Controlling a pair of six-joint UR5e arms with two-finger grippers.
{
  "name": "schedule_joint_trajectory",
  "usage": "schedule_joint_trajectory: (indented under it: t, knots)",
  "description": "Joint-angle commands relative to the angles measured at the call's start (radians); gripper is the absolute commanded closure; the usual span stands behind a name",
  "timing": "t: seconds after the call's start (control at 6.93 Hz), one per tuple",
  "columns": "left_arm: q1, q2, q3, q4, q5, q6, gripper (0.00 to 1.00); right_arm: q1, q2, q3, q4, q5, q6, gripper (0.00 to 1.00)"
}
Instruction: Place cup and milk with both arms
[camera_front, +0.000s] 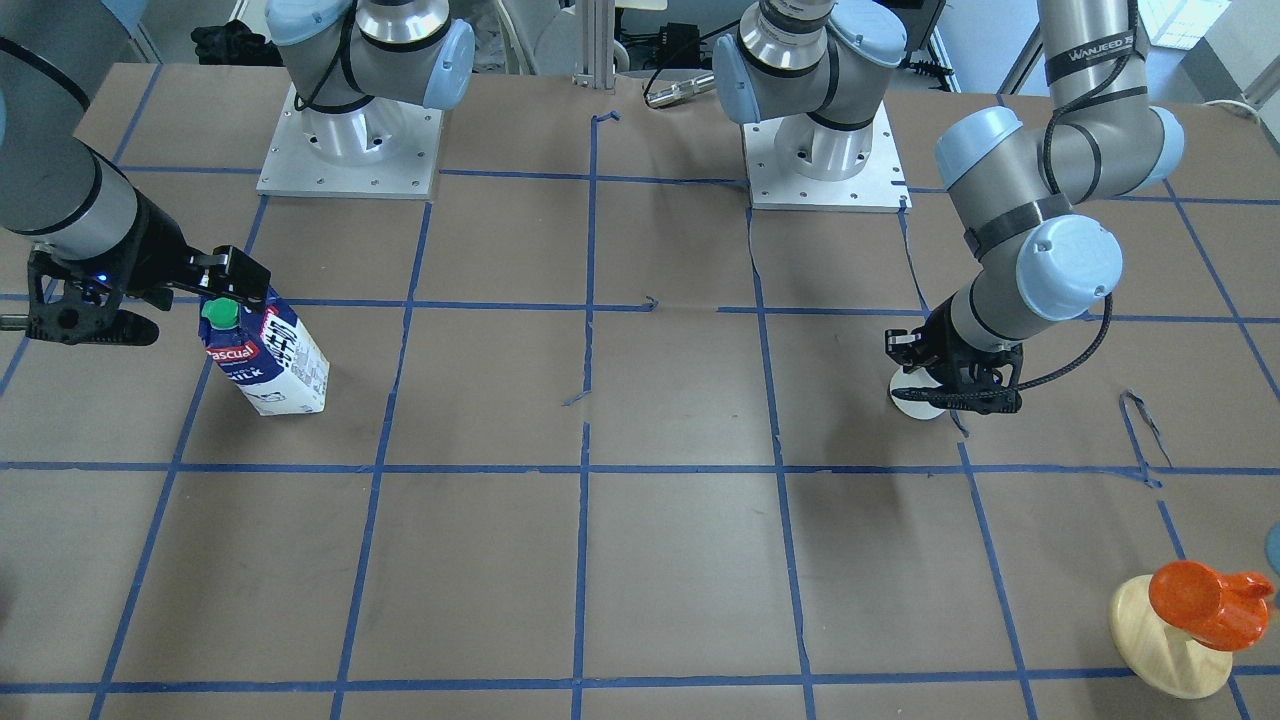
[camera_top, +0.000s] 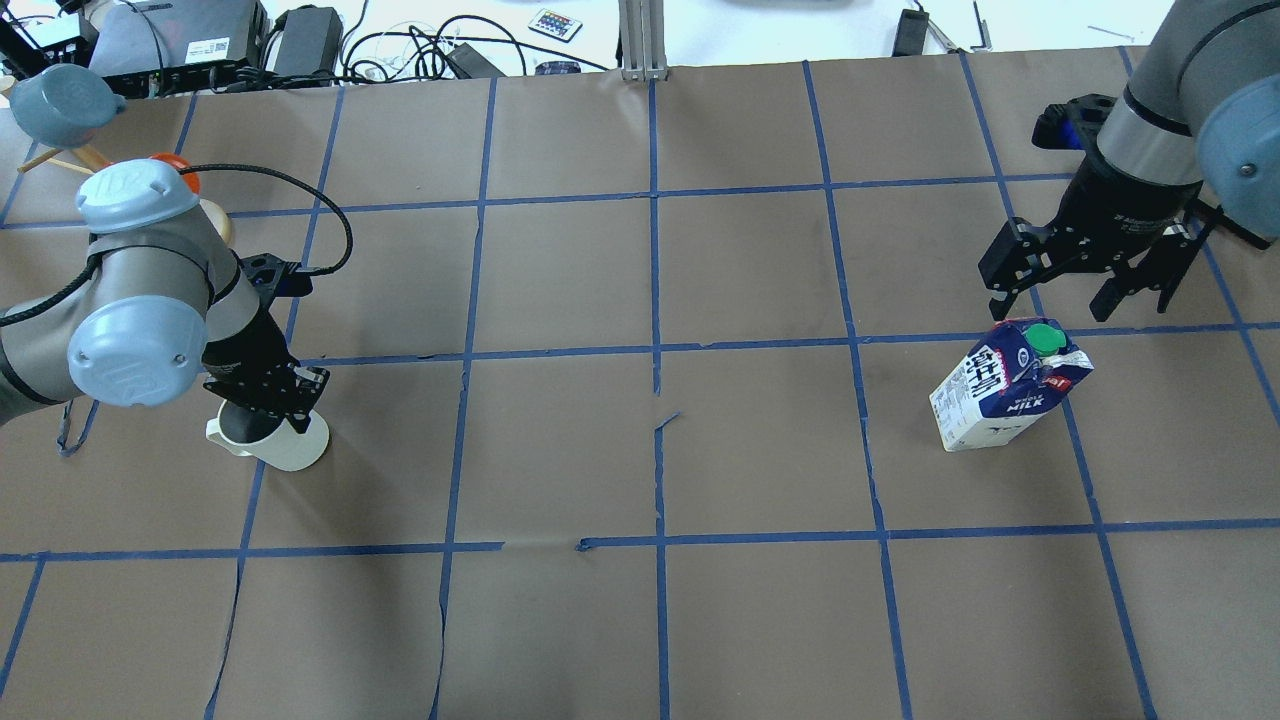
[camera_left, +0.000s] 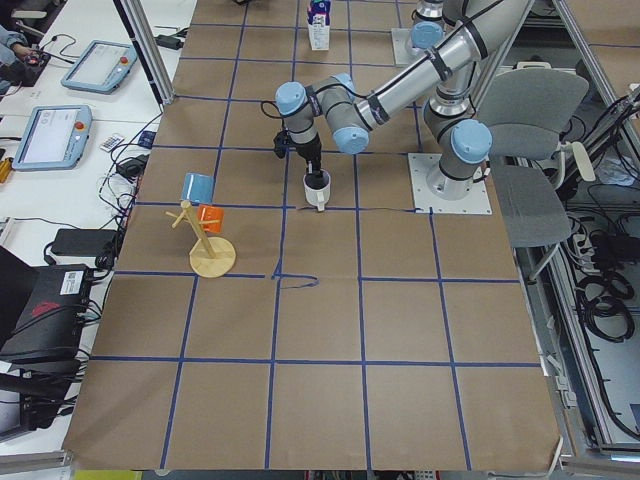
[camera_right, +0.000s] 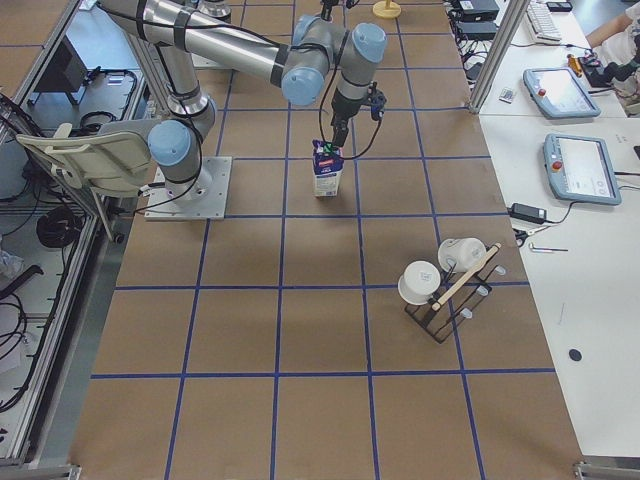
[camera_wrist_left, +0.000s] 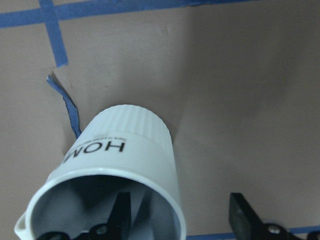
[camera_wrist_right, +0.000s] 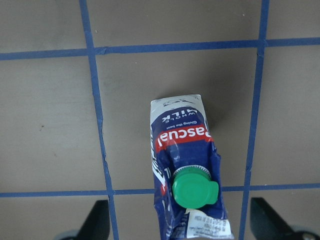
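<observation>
The right gripper grips the carton (camera_front: 278, 366) by its gable top around the green cap (camera_front: 240, 314) next, to place the milk.
The cup (camera_top: 290, 445), a white ribbed mug with "HOME" lettering (camera_wrist_left: 125, 145), stands on the table at the left. My left gripper (camera_top: 265, 395) is over its rim and open. In the left wrist view one finger (camera_wrist_left: 120, 215) is inside the mug, the other outside, neither touching the wall. The milk (camera_top: 1000, 395), a blue and white carton with a green cap (camera_wrist_right: 195, 187), stands upright at the right. My right gripper (camera_top: 1075, 305) hovers just above its top, open wide and empty, with a finger on either side of the cap.
A wooden stand (camera_front: 1165, 640) with an orange mug (camera_front: 1200, 600) and a blue cup (camera_top: 60, 95) is at the table's left end, beyond the cup. A rack with white cups (camera_right: 440, 285) stands at the right end. The arm bases (camera_front: 350, 150) stand at the rear.
</observation>
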Motion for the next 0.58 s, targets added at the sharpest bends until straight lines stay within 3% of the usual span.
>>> schedule_joint_trajectory:
  t: [0.0, 0.43]
  knots:
    - [-0.082, 0.006, 0.047, -0.014, -0.004, -0.111, 1.00, -0.002, 0.009, 0.019, -0.007, -0.038, -0.071, 0.00]
    - [-0.436, -0.023, 0.136, -0.013, -0.075, -0.578, 1.00, -0.002, 0.018, 0.047, -0.044, -0.046, -0.075, 0.00]
